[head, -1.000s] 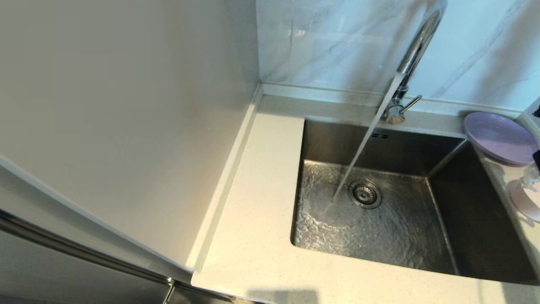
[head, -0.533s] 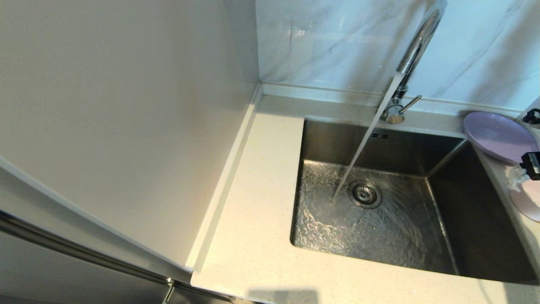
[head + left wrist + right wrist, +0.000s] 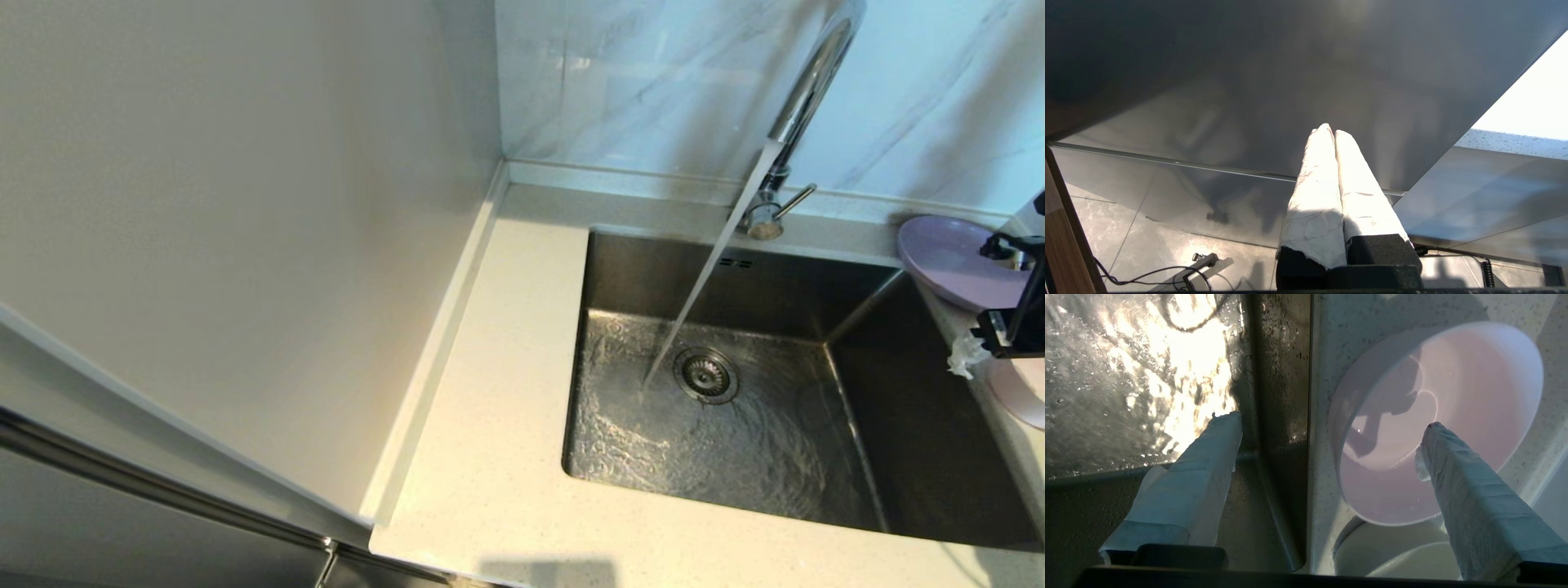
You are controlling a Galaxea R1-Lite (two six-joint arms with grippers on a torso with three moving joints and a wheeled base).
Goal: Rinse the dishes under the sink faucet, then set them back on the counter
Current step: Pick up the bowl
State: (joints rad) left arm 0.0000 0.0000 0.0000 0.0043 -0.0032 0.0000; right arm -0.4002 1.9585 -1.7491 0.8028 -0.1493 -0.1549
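Note:
I need to grab the pale pink bowl by its rim (image 3: 994,378) with my right gripper next, so that it can be rinsed under the faucet's stream (image 3: 722,237).
The lavender plate (image 3: 947,257) lies on the counter (image 3: 506,392) at the basin's back right corner. The pale pink bowl (image 3: 1020,400) sits on the counter strip right of the basin, cut by the head view's edge. My right gripper (image 3: 992,314) hovers open between plate and bowl. In the right wrist view the right gripper (image 3: 1331,421) spans the basin's edge: one finger over the basin, the other over the bowl (image 3: 1453,416), touching nothing. The chrome faucet (image 3: 804,98) pours a steady stream. My left gripper (image 3: 1331,130) is shut and parked in front of the tall cabinet, above counter height.
The steel basin (image 3: 882,425) has water swirling round its drain (image 3: 706,376). A tall pale cabinet side (image 3: 245,245) rises left of the counter. Marbled wall tiles (image 3: 637,82) stand behind the faucet. A pale round object (image 3: 1412,555) lies on the counter beneath the bowl's near rim.
My right gripper has come further into the head view from the right edge, moving left and down above the counter strip. Plate and bowl stay put, and the water keeps running.

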